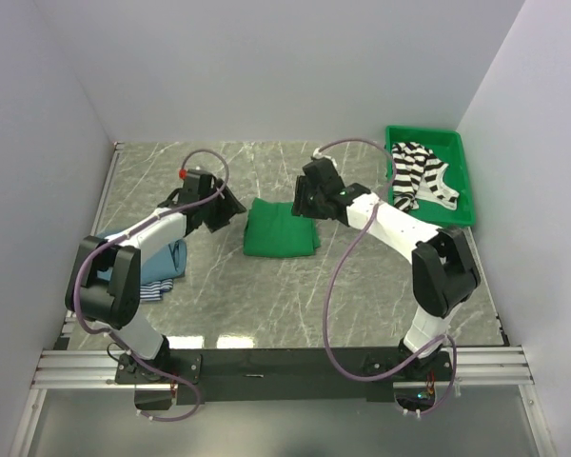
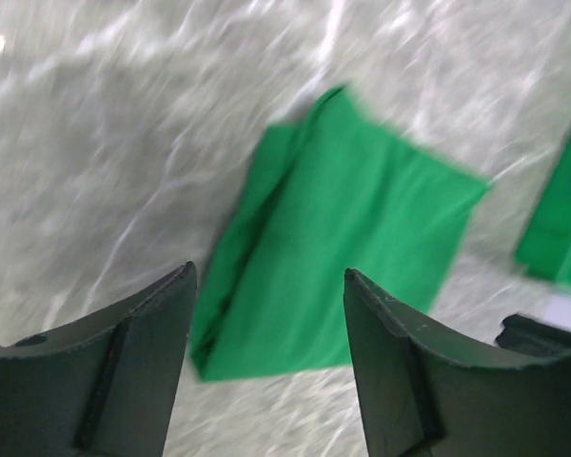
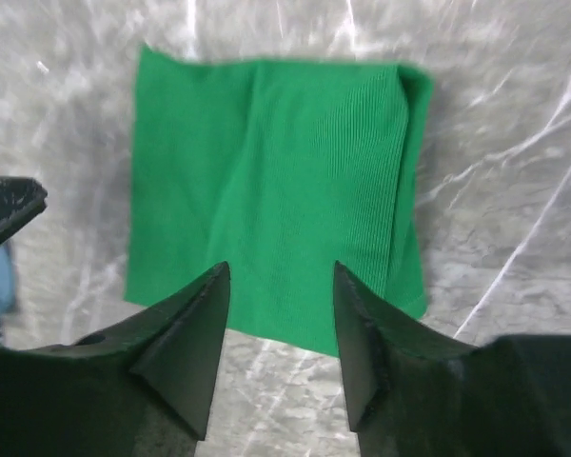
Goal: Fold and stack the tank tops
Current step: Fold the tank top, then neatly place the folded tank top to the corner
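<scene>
The robot's left gripper is going to stack the green tank top, so it will next grip it by its edge facing the blue tank tops.
A plain green tank top [image 1: 281, 228] lies folded into a flat square on the marble table, mid-way between the two arms. My left gripper [image 1: 233, 208] hovers just off its left edge, open and empty, and the left wrist view shows the green tank top [image 2: 343, 238] beyond the left gripper [image 2: 268, 271]. My right gripper [image 1: 300, 202] hangs over its far right corner, also open with nothing held. In the right wrist view the green tank top [image 3: 276, 190] lies past the right gripper [image 3: 281, 267]. A black-and-white striped tank top [image 1: 421, 176] lies crumpled in the bin. Blue tank tops [image 1: 162, 267] lie under my left arm.
A rigid green plastic bin [image 1: 468, 195] stands at the back right against the wall; its edge [image 2: 561, 219] shows in the left wrist view. White walls close in the table on three sides. The arm bases sit on a metal rail [image 1: 285, 367] at the near edge.
</scene>
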Motion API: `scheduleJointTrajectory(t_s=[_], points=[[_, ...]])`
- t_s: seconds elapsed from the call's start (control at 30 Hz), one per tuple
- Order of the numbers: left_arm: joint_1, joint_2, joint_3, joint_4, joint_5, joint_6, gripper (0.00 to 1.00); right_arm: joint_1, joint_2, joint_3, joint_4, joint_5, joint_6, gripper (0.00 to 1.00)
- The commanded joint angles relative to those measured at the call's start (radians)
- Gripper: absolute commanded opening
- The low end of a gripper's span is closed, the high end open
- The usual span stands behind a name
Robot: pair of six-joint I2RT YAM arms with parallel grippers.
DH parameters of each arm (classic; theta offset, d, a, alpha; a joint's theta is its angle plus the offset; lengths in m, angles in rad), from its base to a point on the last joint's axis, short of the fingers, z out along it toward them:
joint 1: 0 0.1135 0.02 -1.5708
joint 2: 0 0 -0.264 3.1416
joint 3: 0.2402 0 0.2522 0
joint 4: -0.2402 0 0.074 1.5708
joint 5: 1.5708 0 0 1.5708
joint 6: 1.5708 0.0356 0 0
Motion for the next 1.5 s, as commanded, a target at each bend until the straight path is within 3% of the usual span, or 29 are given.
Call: scheduleJointTrajectory(t_s=[0.0,0.1,0.27,0.5,0.8,1.1,1.2,1.3,1.33,1.4,1.43,1.47], points=[[-0.004,-0.03,-0.041,0.004,0.033,0.062,0.69,-0.001,0.032,-0.06,0.025,0.034,-0.013,0.52],[-0.004,-0.039,-0.085,0.032,0.064,0.076,0.72,0.002,0.062,-0.093,0.06,-0.002,-0.013,0.42],[-0.009,0.031,-0.099,0.105,0.185,0.106,0.78,-0.003,0.099,-0.132,0.06,0.029,-0.007,0.37],[-0.009,0.121,-0.091,0.124,0.184,0.131,0.79,-0.04,0.16,-0.161,0.077,-0.014,-0.024,0.22],[-0.039,0.217,-0.064,0.075,0.115,0.132,0.79,-0.078,0.209,-0.15,0.108,-0.104,-0.059,0.18],[-0.111,0.299,-0.044,0.024,0.003,0.073,0.72,-0.103,0.236,-0.129,0.109,-0.14,-0.068,0.15],[-0.119,0.305,-0.042,0.015,-0.026,0.057,0.66,-0.104,0.236,-0.126,0.108,-0.146,-0.071,0.15],[-0.121,0.288,-0.027,-0.018,-0.042,0.062,0.52,-0.104,0.23,-0.127,0.111,-0.154,-0.073,0.15],[-0.122,0.285,-0.018,-0.029,-0.048,0.066,0.37,-0.103,0.228,-0.126,0.108,-0.157,-0.073,0.15],[-0.128,0.28,0.022,-0.064,-0.074,0.092,0.22,-0.104,0.21,-0.129,0.111,-0.169,-0.073,0.16],[-0.134,0.279,0.037,-0.103,-0.083,0.103,0.04,-0.103,0.2,-0.132,0.112,-0.17,-0.073,0.18],[-0.137,0.279,0.056,-0.133,-0.092,0.123,0.01,-0.104,0.175,-0.141,0.112,-0.172,-0.073,0.25]])
